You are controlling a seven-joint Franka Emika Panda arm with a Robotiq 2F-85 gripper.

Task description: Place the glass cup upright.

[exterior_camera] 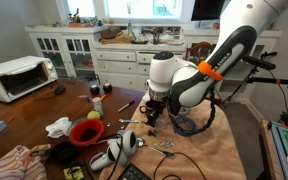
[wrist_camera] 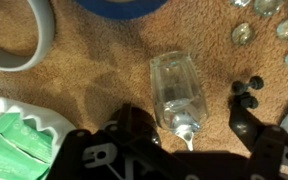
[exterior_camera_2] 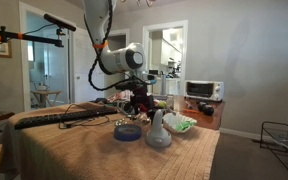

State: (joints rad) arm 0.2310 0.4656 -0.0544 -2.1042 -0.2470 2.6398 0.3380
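Observation:
I need to lower my gripper before I close it on the glass cup. The cup is between my fingers in the wrist view, but they stop above its near end point(wrist_camera: 181, 108).
The glass cup point(wrist_camera: 174, 88) is a small clear tumbler lying on its side on the brown table mat, seen in the wrist view. My gripper point(wrist_camera: 189, 125) is open, low over the mat, with one finger on each side of the cup's near end. Neither finger clearly touches it. In both exterior views the gripper point(exterior_camera: 151, 116) point(exterior_camera_2: 139, 106) points down at the table, and the cup itself is close by it.
A blue ring point(wrist_camera: 114, 6) point(exterior_camera_2: 127, 131) and a grey-white ring point(wrist_camera: 24, 50) lie near the cup. Small glass beads point(wrist_camera: 264, 28) lie to one side. A white bowl with green packets inside, a white bottle-like item point(exterior_camera_2: 158, 130) and a toaster oven point(exterior_camera: 14, 75) stand on the table.

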